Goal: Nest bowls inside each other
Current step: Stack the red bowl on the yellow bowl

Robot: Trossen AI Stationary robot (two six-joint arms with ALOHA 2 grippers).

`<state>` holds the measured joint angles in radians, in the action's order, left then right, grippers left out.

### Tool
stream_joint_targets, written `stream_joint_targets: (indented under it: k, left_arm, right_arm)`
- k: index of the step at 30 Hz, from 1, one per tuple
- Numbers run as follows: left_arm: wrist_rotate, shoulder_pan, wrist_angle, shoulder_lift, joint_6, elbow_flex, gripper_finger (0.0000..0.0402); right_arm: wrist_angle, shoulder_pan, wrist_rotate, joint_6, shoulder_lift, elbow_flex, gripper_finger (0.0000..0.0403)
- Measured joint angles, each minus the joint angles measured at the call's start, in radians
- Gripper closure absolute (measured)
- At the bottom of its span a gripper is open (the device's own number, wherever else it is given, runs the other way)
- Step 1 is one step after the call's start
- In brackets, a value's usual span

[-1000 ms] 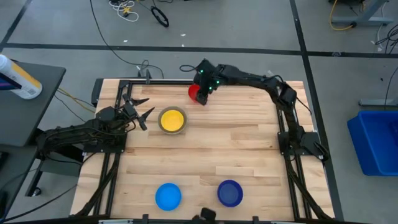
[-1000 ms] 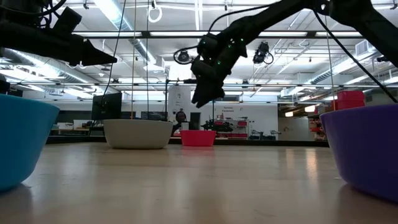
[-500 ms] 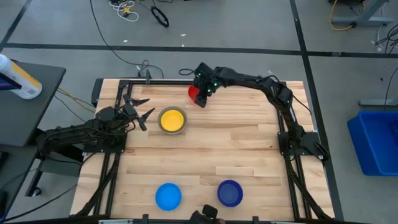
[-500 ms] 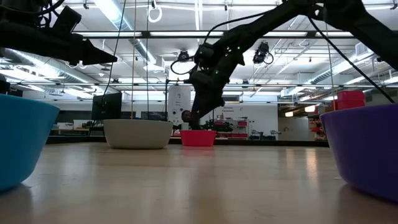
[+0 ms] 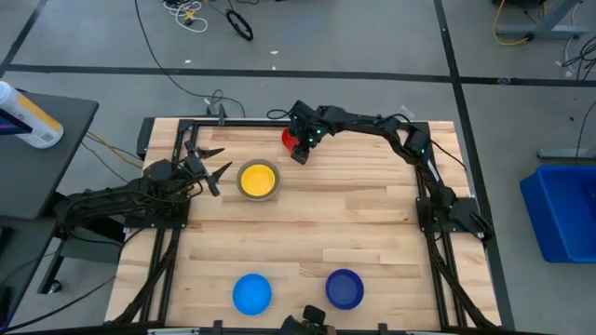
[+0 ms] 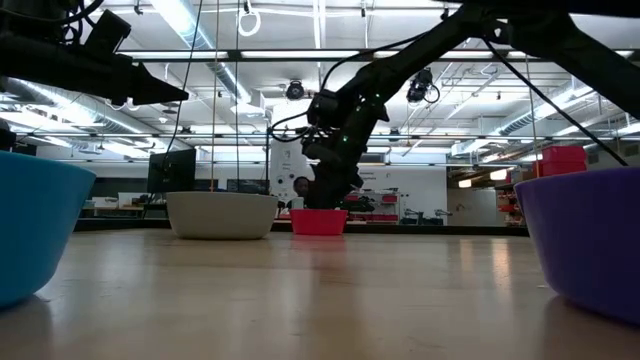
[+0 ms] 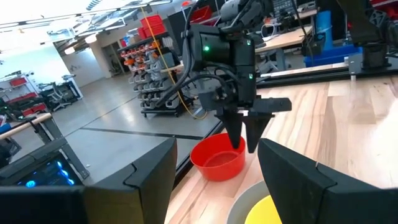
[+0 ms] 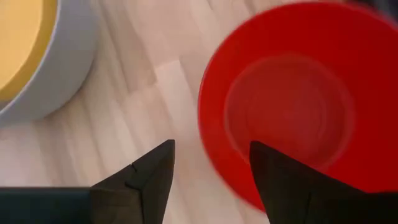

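Note:
My right gripper is to take hold of the red bowl by its rim [image 8: 208, 149] next, so that the red bowl can go inside the yellow one.
The red bowl [image 5: 289, 136] stands on its base near the table's far edge. My right gripper [image 8: 211, 146] hangs over its near-right rim [image 8: 214, 155], pointing steeply down and open. One finger is over the wood outside the bowl and the other over its inside. The yellow bowl [image 5: 258, 180] sits inside the grey bowl [image 6: 222, 215], left of centre. The light blue bowl [image 5: 251, 293] and the dark blue bowl [image 5: 345, 288] stand near the table's near edge. My left gripper [image 5: 218, 166] waits open and level at the table's left edge.
Bare wood lies between the far bowls and the two blue bowls at the near edge. A dark metal frame [image 5: 168, 242] runs along the table's sides. The grey bowl stands a short way left and nearer than the red bowl.
My right gripper has come down toward the red bowl and tipped a little steeper, ending with its fingers at the bowl's rim. The bowls have stayed where they were.

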<state>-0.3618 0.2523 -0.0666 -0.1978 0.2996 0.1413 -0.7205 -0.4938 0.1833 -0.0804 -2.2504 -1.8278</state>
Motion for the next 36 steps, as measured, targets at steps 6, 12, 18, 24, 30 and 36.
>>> stream_joint_targets:
  k: [6, 12, 18, 24, 30, 36]
  left_arm:
    - [0.0, 0.0, 0.0, 0.0, 0.0, 0.0, 0.0169]
    - [0.0, 0.0, 0.002, 0.0, -0.002, 0.0, 0.0169]
    - [0.0, 0.0, 0.003, 0.0, -0.003, 0.0, 0.0169]
    - [-0.001, 0.0, 0.006, 0.0, -0.004, 0.0, 0.0169]
    - [-0.005, 0.0, 0.006, 0.0, -0.002, 0.0, 0.0169]
    - [-0.025, 0.0, 0.005, 0.0, 0.004, 0.0, 0.0169]
  right_arm:
    - [0.009, 0.026, -0.061, -0.021, -0.004, 0.0, 0.0204]
    - [0.037, 0.051, -0.097, -0.033, -0.004, 0.0, 0.0245]
    - [0.046, 0.054, -0.105, -0.025, -0.017, 0.0, 0.0262]
    - [0.048, 0.054, -0.153, -0.025, -0.026, 0.0, 0.0277]
    - [0.022, 0.054, -0.151, -0.031, -0.025, 0.0, 0.0387]
    - [0.025, 0.072, -0.181, -0.041, -0.022, -0.001, 0.0398]
